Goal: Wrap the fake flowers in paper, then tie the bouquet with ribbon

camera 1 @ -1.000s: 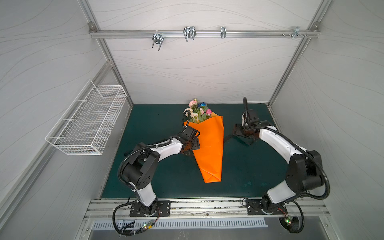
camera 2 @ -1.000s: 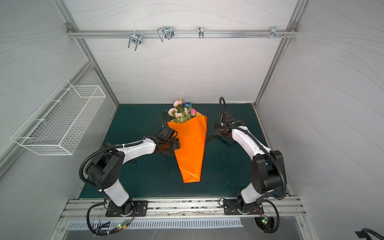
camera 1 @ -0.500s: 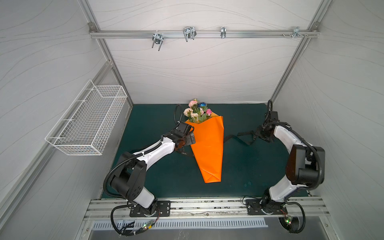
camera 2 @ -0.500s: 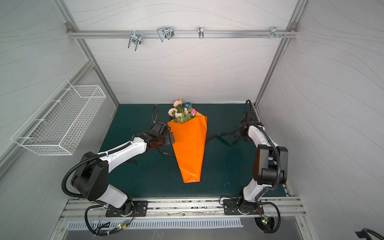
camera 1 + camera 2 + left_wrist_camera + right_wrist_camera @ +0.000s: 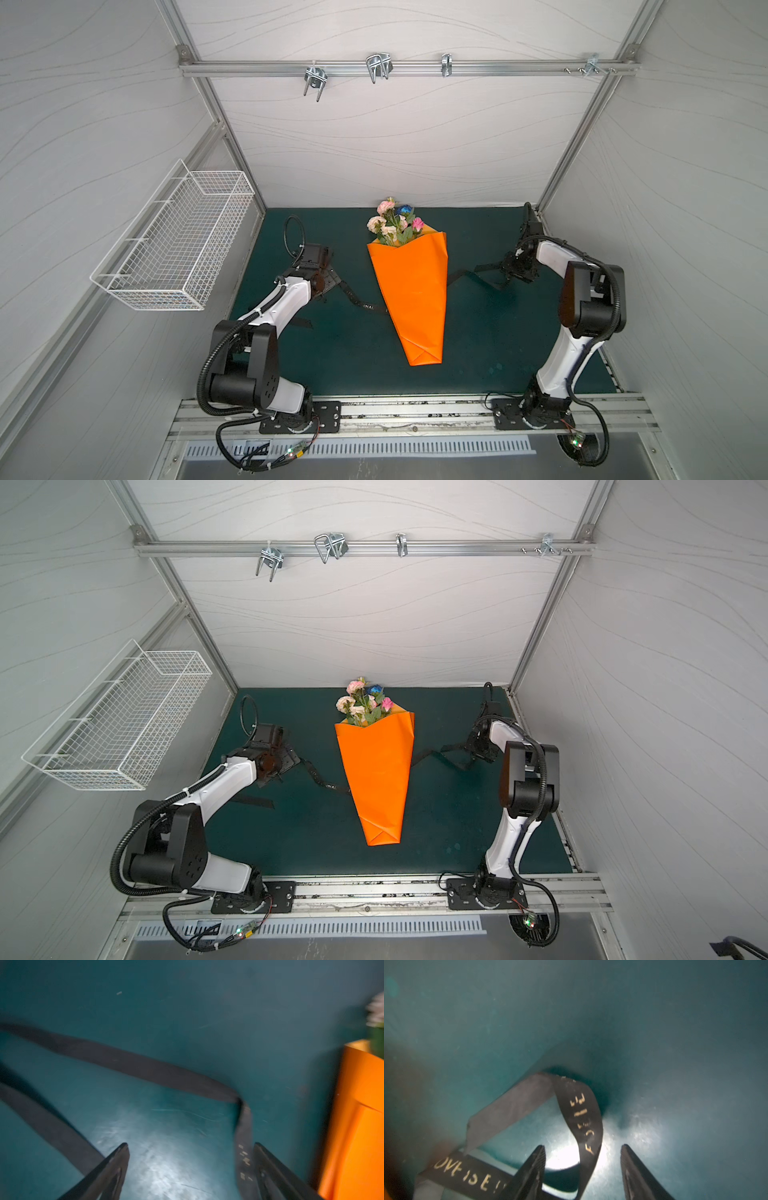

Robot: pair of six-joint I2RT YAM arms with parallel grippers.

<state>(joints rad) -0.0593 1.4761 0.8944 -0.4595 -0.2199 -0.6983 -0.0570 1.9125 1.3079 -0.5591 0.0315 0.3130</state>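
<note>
My left gripper reaches the black ribbon and pinches it near its loose end next, far from the cone (image 5: 411, 291). That leaves length to tie the bouquet.
The bouquet of fake flowers (image 5: 395, 224) (image 5: 363, 704) lies mid-mat, wrapped in an orange paper cone (image 5: 411, 291) (image 5: 376, 771) with only the blooms showing. A black lettered ribbon passes under the cone and trails out to the left (image 5: 361, 305) (image 5: 324, 785) and to the right (image 5: 482, 270) (image 5: 440, 754). My left gripper (image 5: 328, 282) (image 5: 191, 1145) is open low over the mat, and a ribbon strand (image 5: 244, 1157) runs just inside one finger. My right gripper (image 5: 509, 270) (image 5: 582, 1146) stands open around a raised ribbon loop (image 5: 579, 1109), not pinching it.
A white wire basket (image 5: 174, 245) hangs on the left wall. An overhead rail with hooks (image 5: 378, 70) crosses the back. A short black strip (image 5: 299, 322) lies on the green mat (image 5: 353, 365) near the left arm. The right gripper is close to the right wall.
The left gripper has drawn away from the cone's edge to the left. The right arm has swung out toward the right wall and its jaws have narrowed. The ribbon still lies as it did, with more of it now in view.
</note>
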